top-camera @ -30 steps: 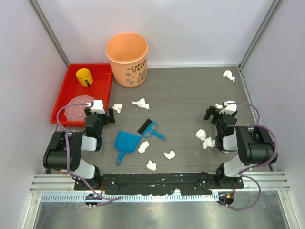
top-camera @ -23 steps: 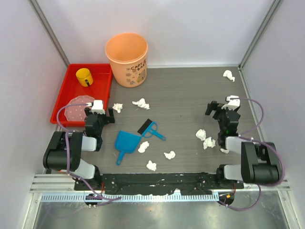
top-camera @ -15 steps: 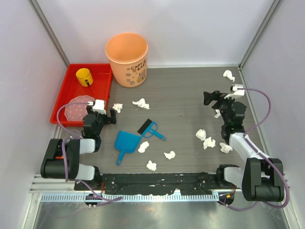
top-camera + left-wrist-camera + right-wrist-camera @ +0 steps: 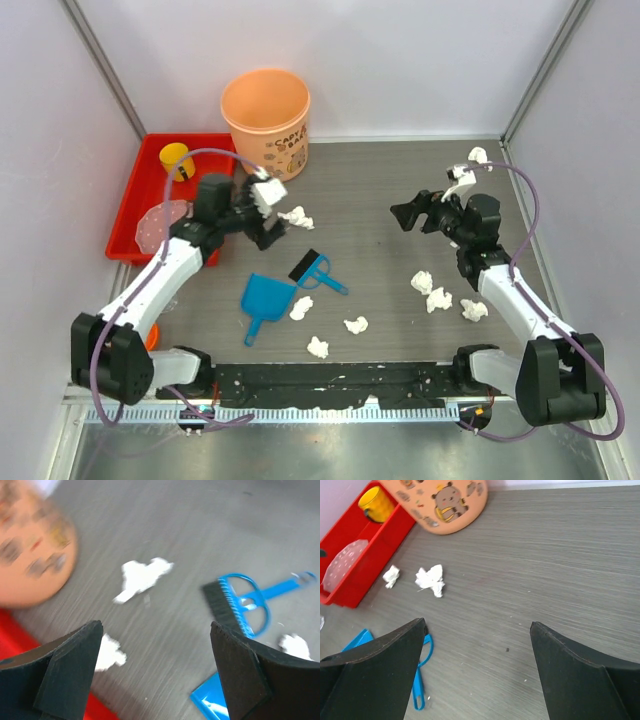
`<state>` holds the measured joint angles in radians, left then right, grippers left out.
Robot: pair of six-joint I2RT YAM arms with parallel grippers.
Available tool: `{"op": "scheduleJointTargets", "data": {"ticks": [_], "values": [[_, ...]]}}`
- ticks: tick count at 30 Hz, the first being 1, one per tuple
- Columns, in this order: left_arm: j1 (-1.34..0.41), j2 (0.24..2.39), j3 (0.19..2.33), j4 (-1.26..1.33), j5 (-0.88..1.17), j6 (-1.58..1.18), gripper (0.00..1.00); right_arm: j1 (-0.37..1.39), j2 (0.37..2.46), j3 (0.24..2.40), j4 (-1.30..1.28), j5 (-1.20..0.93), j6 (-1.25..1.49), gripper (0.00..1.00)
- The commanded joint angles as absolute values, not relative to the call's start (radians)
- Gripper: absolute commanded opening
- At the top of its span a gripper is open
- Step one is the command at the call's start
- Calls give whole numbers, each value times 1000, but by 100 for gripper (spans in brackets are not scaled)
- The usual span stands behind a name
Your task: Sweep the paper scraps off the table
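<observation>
My left gripper grabs the blue hand brush by the handle near the brush's head (image 4: 322,276) (image 4: 258,598) next. This leaves the end of the handle free to pass to my right gripper.
Several crumpled white paper scraps lie on the dark table (image 4: 380,180): one (image 4: 295,216) near the bucket, some (image 4: 318,347) round the dustpan, a cluster (image 4: 438,299) at the right, one (image 4: 479,156) in the far right corner. My left gripper (image 4: 268,222) hangs open above the table beside the scrap near the bucket; its wrist view shows that scrap (image 4: 142,576) ahead and another (image 4: 110,652) by the left finger, nothing between the fingers. My right gripper (image 4: 408,213) is open over the bare middle of the table, holding nothing (image 4: 478,625).
A blue dustpan (image 4: 262,299) and a blue hand brush (image 4: 315,270) lie left of centre. An orange bucket (image 4: 266,120) stands at the back, a red tray (image 4: 140,215) with a yellow cup (image 4: 177,160) at the left. Pale walls enclose the table.
Both arms have risen and stretched forward. The left gripper swung out toward the scraps near the bucket; the right gripper moved forward and left over the table's middle.
</observation>
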<state>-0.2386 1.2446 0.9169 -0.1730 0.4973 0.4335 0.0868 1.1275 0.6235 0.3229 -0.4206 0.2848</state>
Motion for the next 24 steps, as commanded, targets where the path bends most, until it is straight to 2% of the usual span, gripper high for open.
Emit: {"op": "scheduleJointTargets", "data": {"ticks": [1,5,11,17,21,24], "values": [[-454,1383,1092,-743,521,826,94,112,1108,702,220,-555,192,91],[-597,1587,1251,-891,561,1070,93,127,1112,710,190,-578,184,91],[-713,1842,1441,-913,569,1136,87,138,1098,713,153,-552,166,91],[-741,2014,1615,-1031,600,1180,87,141,1095,715,130,-554,156,91],[-750,2031,1603,-1129,604,1287,86,143,1088,713,110,-520,144,91],[-776,2014,1523,-1079,537,1286,86,141,1081,712,115,-508,140,91]]}}
